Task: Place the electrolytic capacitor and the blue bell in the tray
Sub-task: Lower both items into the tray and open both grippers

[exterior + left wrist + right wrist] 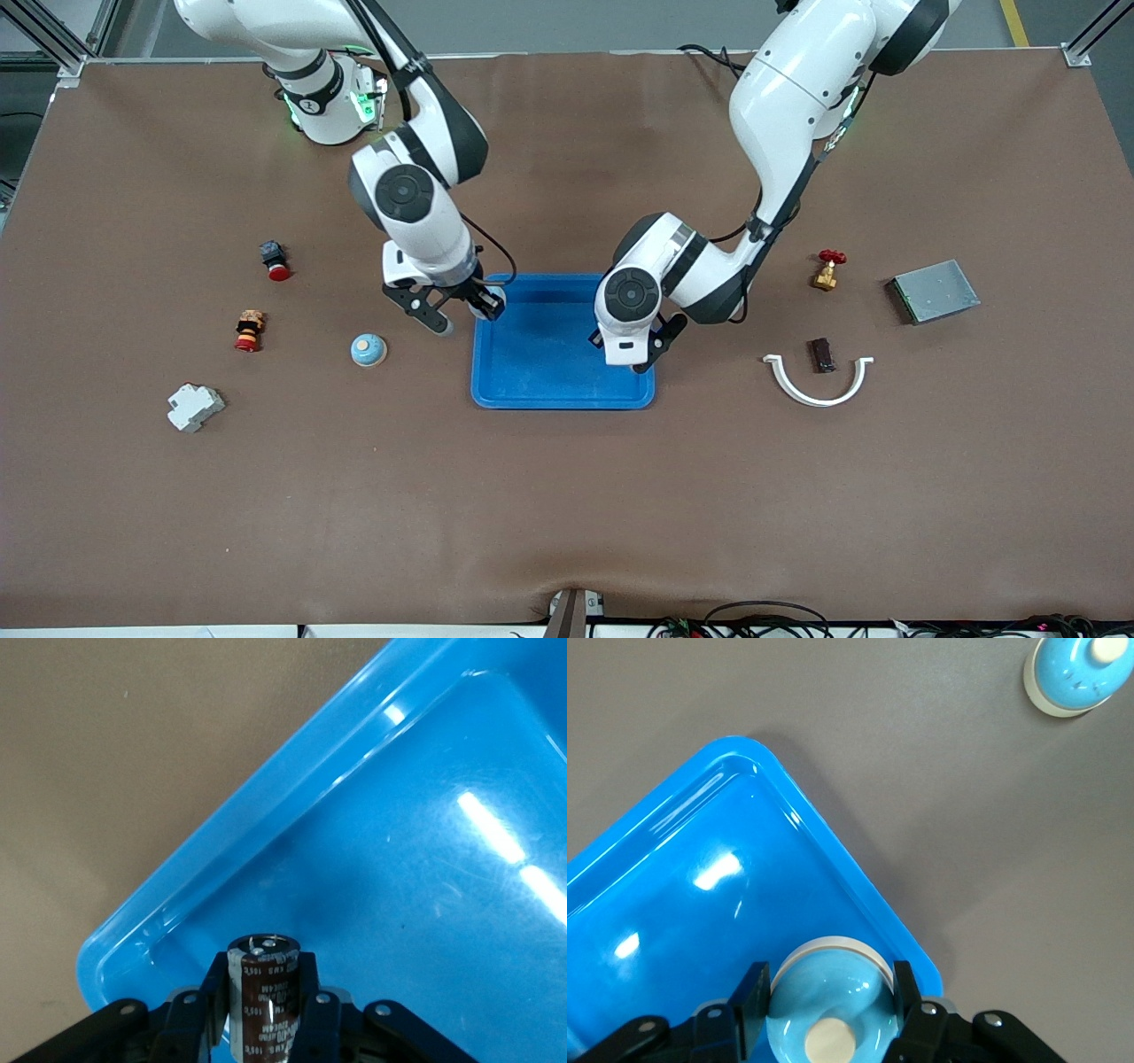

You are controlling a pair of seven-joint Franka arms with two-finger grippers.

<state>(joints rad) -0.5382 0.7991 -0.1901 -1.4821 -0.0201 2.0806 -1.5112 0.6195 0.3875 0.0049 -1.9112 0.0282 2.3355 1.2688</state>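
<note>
The blue bell would drop if I opened now above the tray's corner, so my right gripper needs to first lower it.
The bright-blue tray [567, 400] lies at the table's middle. My right gripper [468, 310] is shut on a blue bell [828, 1010] with a cream button and holds it over the tray's corner toward the right arm's end [700, 877]. My left gripper [640, 354] is shut on a dark brown electrolytic capacitor [263, 1001], held on its side over the tray's corner [399, 859] toward the left arm's end. The capacitor is hidden in the front view. A second blue bell [368, 349] sits on the table beside the tray; it also shows in the right wrist view [1079, 673].
Toward the right arm's end lie a red-capped button [275, 260], a small striped figure [250, 330] and a white breaker [195, 407]. Toward the left arm's end lie a red-handled valve [828, 269], a grey metal box [935, 291], a dark brown part [822, 354] and a white curved clip [819, 385].
</note>
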